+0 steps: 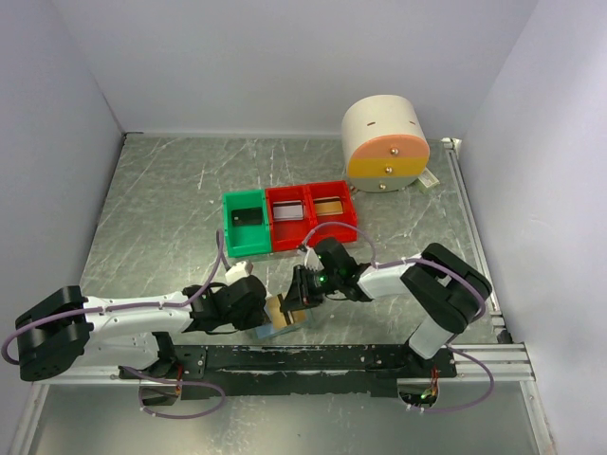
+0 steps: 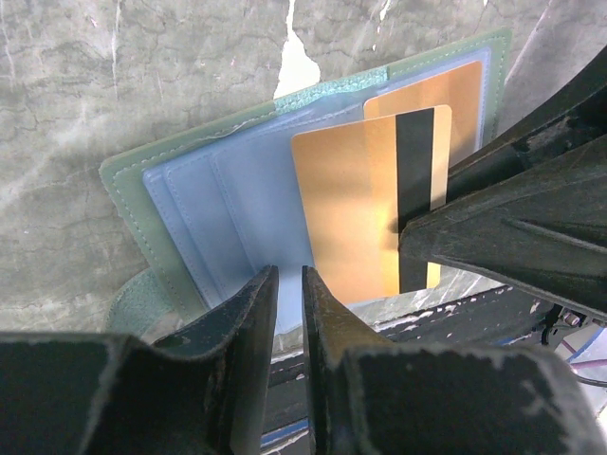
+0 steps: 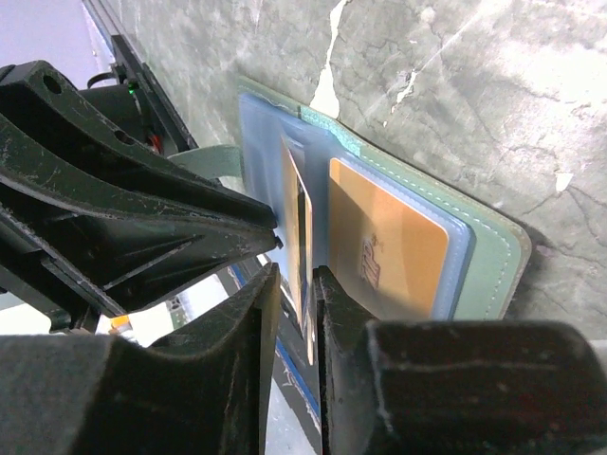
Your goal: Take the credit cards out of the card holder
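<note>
I should close my right gripper on the gold card, because its finger reaches over the card's black stripe [image 1: 286, 311] [image 3: 305, 273] and the card's edge is between both fingers.
The card holder [image 2: 204, 213], pale blue with a green outer cover, lies spread open at the table's near edge [image 1: 283, 322]. My left gripper [image 2: 289, 284] is shut on its near blue edge. A gold credit card [image 2: 360, 204] with a black stripe is fully out of its pocket. My right gripper [image 3: 296, 277] straddles that card [image 3: 302, 213], seen edge-on. The card rests against one finger, with a slit showing on the other side. A second, orange card [image 3: 389, 246] sits fully inside the neighbouring pocket. In the top view both grippers [image 1: 256, 311] [image 1: 296, 301] meet over the holder.
One green bin [image 1: 248, 223] and two red bins [image 1: 289, 216] [image 1: 332, 207] stand in a row mid-table. A round cream drawer unit [image 1: 384, 144] is at the back right. The black mounting rail [image 1: 313, 358] runs just below the holder.
</note>
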Motion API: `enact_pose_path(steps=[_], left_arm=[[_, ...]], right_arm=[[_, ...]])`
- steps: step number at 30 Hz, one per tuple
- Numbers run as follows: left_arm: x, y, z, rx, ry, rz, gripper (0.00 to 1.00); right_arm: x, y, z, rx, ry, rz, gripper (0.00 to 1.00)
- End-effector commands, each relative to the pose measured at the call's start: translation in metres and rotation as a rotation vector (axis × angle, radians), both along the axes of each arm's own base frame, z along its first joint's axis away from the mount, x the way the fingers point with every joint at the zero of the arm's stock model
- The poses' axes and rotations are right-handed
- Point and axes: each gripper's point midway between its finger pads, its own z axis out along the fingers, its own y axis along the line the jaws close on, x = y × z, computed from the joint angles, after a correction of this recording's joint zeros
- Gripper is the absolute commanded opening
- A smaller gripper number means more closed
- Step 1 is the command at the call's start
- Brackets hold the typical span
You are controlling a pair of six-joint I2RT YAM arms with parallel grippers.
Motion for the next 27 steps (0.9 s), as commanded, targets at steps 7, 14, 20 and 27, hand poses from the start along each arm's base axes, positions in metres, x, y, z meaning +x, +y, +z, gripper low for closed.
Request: enact_pose_path(steps=[7, 14, 20, 27], left_arm=[[-0.005, 0.017, -0.010, 0.059, 0.021, 0.005, 0.29], [-0.004, 0.019, -0.006, 0.063, 0.013, 0.011, 0.29], [0.002, 0.021, 0.015, 0.076, -0.025, 0.015, 0.30], [0.014, 0.019, 0.049, 0.073, -0.111, -0.012, 0.45]], right_arm=[[0.004, 0.004, 0.002, 0.003, -0.020, -0.003, 0.00], [0.043, -0.031, 0.024, -0.126, -0.222, -0.112, 0.00], [0.075, -0.063, 0.075, -0.132, -0.443, -0.175, 0.00], [0.099, -0.062, 0.140, -0.048, -0.731, -0.185, 0.00]])
